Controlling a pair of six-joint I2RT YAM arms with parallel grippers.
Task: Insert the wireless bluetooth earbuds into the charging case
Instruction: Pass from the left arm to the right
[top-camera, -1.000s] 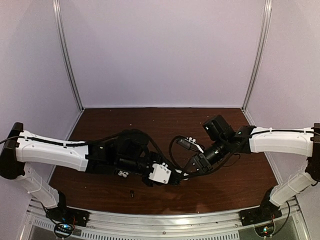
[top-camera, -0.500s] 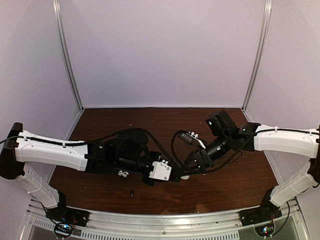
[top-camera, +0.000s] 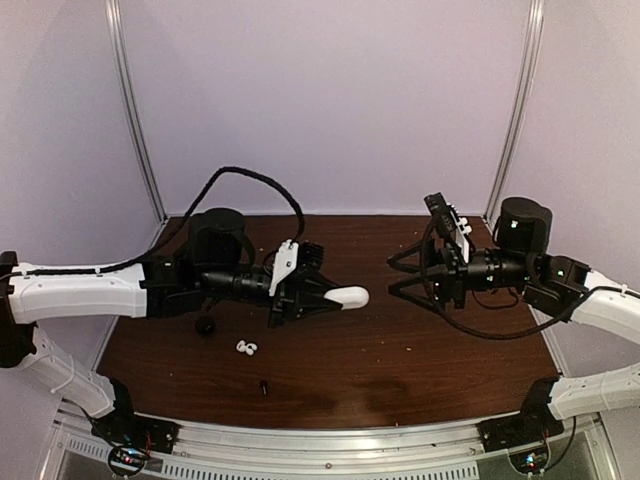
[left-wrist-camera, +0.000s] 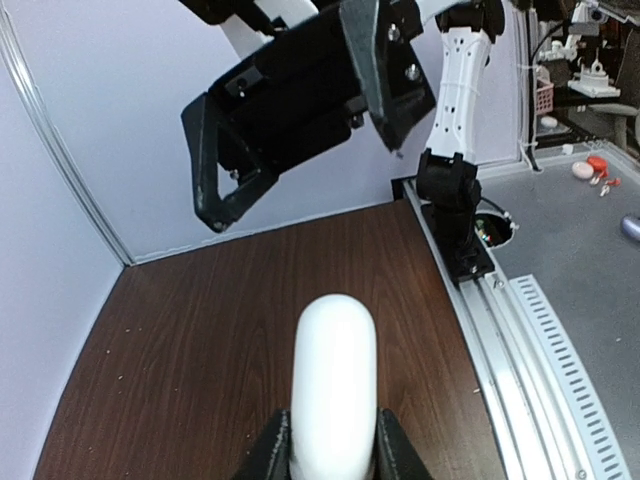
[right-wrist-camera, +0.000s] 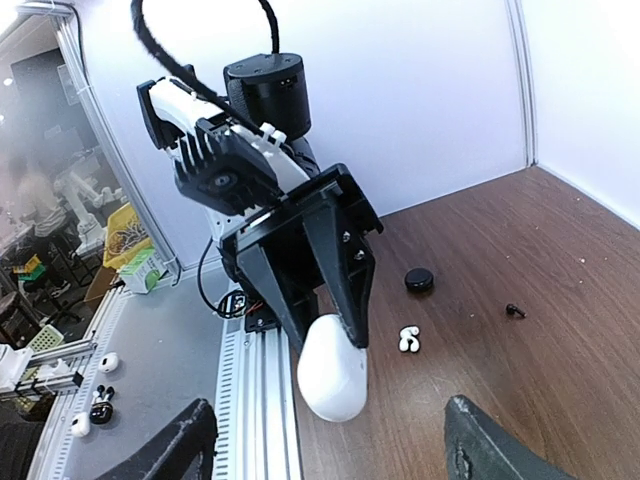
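The lid of the charging case has to stay free to open so the earbuds can go in. My right gripper needs to grab the charging case by its free protruding end (top-camera: 355, 297) (right-wrist-camera: 334, 384).
My left gripper (top-camera: 322, 296) is shut on the charging case (top-camera: 347, 297), a white glossy pebble that looks closed. It holds the case above the table, pointing right. In the left wrist view the case (left-wrist-camera: 334, 385) sticks out between my fingers (left-wrist-camera: 276, 452). My right gripper (top-camera: 402, 273) is open and empty, facing the case from the right with a gap between them; it also shows in the left wrist view (left-wrist-camera: 300, 120). The two white earbuds (top-camera: 246, 348) lie together on the table below my left arm, and also show in the right wrist view (right-wrist-camera: 408, 340).
A black round puck (top-camera: 205, 326) lies left of the earbuds, seen too in the right wrist view (right-wrist-camera: 419, 280). A small black bit (top-camera: 264, 386) lies near the front edge. The aluminium rail (top-camera: 330, 440) runs along the near edge. White walls close the back and sides.
Both arms have lifted from the front centre of the table and drawn apart. My left gripper now holds the case raised and pointing right. My right gripper has backed off to the right.
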